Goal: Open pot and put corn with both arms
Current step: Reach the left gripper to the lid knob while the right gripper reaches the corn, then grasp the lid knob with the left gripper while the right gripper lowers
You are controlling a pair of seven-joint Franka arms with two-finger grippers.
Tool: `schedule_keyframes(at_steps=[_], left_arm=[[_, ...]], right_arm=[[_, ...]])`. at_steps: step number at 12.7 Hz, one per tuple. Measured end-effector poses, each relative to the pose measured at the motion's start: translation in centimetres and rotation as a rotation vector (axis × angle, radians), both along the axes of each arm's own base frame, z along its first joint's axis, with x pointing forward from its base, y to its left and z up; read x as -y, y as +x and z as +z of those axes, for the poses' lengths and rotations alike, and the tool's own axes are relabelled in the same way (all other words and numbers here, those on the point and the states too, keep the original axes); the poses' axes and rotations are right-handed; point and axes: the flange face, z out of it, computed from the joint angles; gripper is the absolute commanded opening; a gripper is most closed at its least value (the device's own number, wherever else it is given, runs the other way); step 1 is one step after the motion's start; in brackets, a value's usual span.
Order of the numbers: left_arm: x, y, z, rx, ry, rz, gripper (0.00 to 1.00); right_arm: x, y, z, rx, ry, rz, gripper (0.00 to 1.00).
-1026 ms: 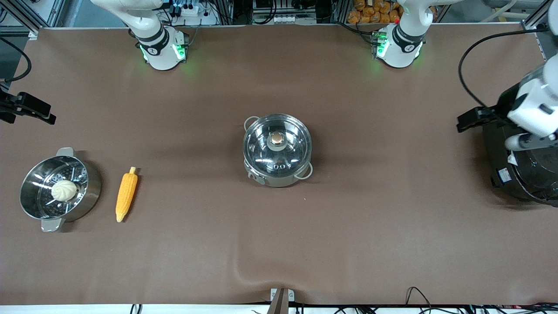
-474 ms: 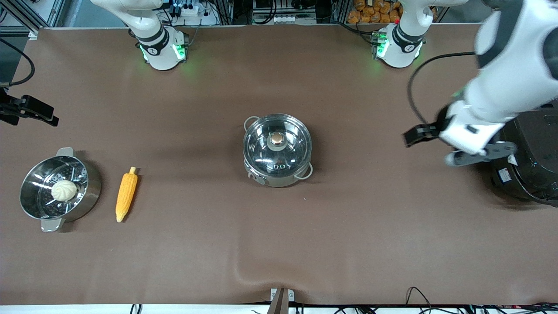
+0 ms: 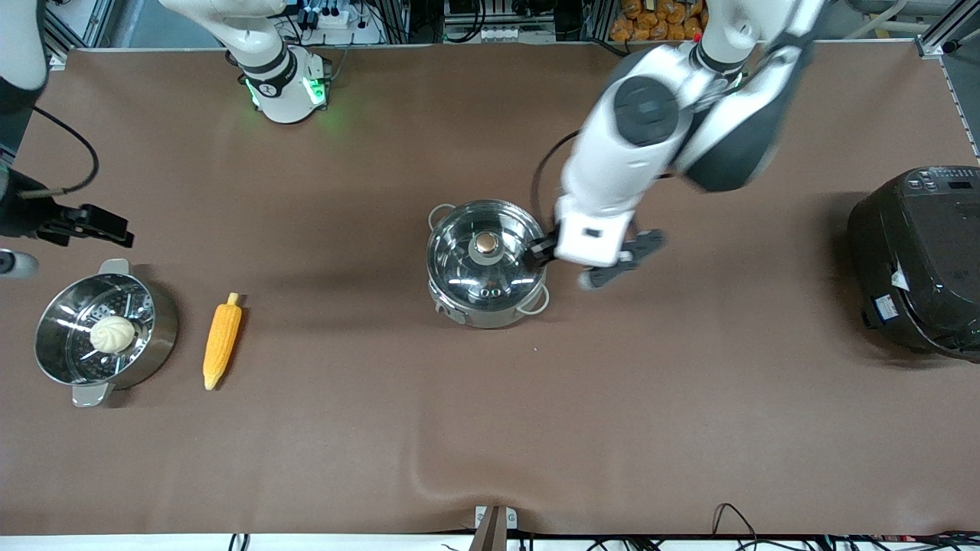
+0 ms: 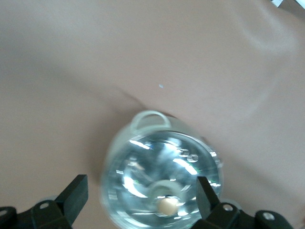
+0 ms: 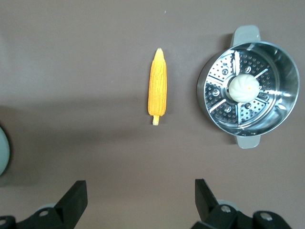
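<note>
I should next grab the glass lid by its copper-coloured knob (image 3: 485, 243) with my left gripper, to open the pot for the corn (image 3: 221, 341).
The steel pot (image 3: 487, 264) stands mid-table with its glass lid (image 3: 467, 268) on and the copper-coloured knob (image 3: 485, 243) on top. My left gripper (image 3: 545, 251) hangs over the lid, open and empty. In the left wrist view its fingers (image 4: 140, 191) straddle the lid (image 4: 143, 167), with the knob (image 4: 167, 206) between them. The corn (image 3: 221, 341) lies on the table toward the right arm's end and shows in the right wrist view (image 5: 158, 88). My right gripper (image 3: 80, 222) is open and empty (image 5: 140, 195) over bare table near the corn.
A steel steamer pot (image 3: 161, 337) with a white bun (image 3: 112, 334) in it stands beside the corn, at the right arm's end. A big black cooker (image 3: 915, 260) stands at the left arm's end. The brown cloth has a ridge near the front edge (image 3: 429, 482).
My left arm swung from over the black cooker to over the pot lid. My right gripper shifted a little toward the corn. Pot, lid and corn have not moved.
</note>
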Motion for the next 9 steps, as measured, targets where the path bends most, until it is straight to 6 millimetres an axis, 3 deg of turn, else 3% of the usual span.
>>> schedule_keyframes(at_steps=[3,4,5,9], left_arm=[[9.0,-3.2,-8.8,0.001,0.079,0.052,1.0],[10.7,-4.4,-10.4,-0.001,0.096,0.05,1.0],[11.4,-5.1,-11.0,-0.009,0.111,0.047,1.0],[10.2,-5.4,-10.8,-0.079,0.196,0.049,1.0]], right_arm=[[0.2,1.0,-3.7,-0.056,0.004,0.012,1.0],[0.2,1.7,-5.3,-0.065,0.005,0.013,1.0],[0.3,2.4,-7.2,-0.072,0.005,0.014,1.0],[0.6,5.4,-15.3,-0.081,0.005,0.012,1.0]])
